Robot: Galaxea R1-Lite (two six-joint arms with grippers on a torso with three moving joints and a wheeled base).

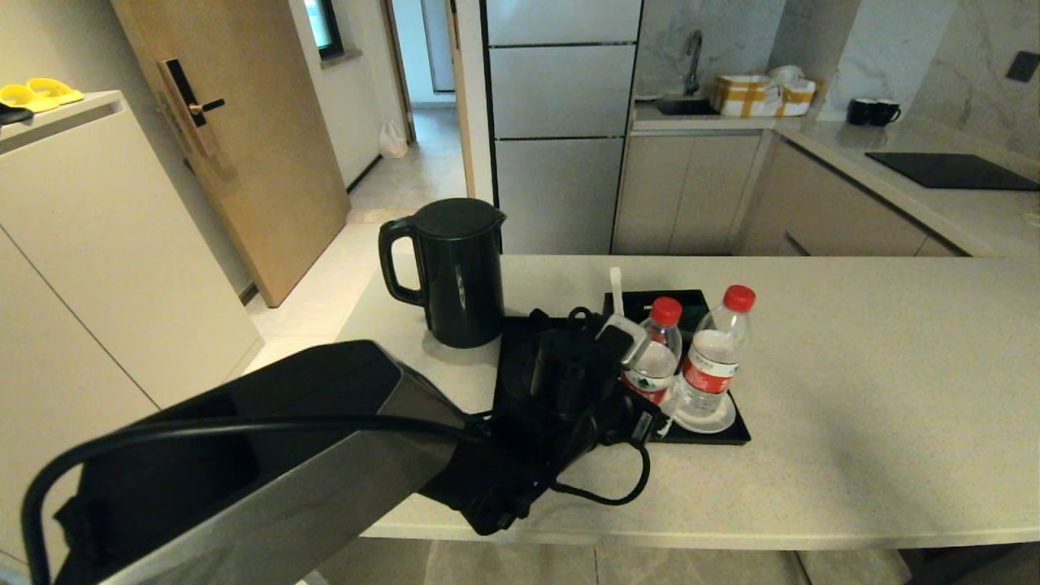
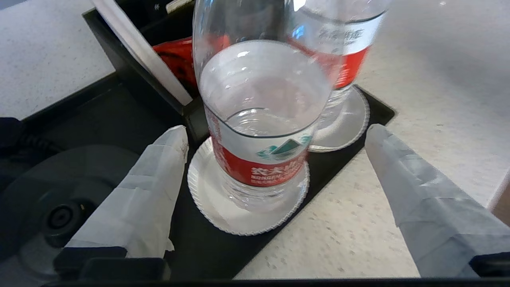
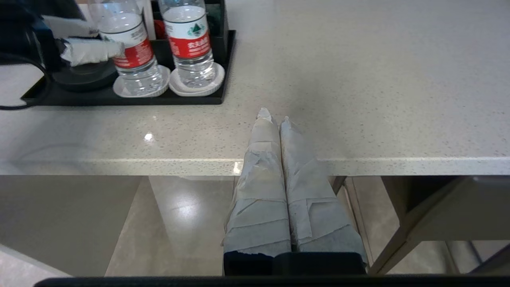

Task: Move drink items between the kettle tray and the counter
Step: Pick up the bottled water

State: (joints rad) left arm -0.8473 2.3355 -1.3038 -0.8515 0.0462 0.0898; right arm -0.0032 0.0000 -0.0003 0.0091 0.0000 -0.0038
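Note:
I will move the water bottle from its white saucer (image 2: 239, 215) to the counter, so next I will grab the bottle by its red label (image 2: 261, 167) with my left gripper.
The tall black kettle (image 1: 455, 272) stands on the beige counter (image 1: 853, 390), just left of the black kettle tray (image 1: 735, 437). Two clear red-capped water bottles stand on the tray's white saucers. My left gripper (image 1: 642, 374) is open around the left bottle (image 2: 259, 119). Its taped fingers (image 2: 159, 171) stand apart from the bottle on either side, and the bottle rests upright on its saucer (image 2: 223, 207). The other bottle (image 2: 346, 48) stands just to its right. The round kettle base (image 2: 59, 207) is bare. My right gripper (image 3: 273, 115) is shut at the counter's front edge.
Red sachets (image 2: 175, 56) and a white stick (image 1: 616, 292) sit in the tray's rear compartment. A black cable (image 1: 617, 487) loops off my left wrist above the counter. A farther counter carries a black hob (image 1: 951, 171). A white cabinet (image 1: 97, 244) stands left.

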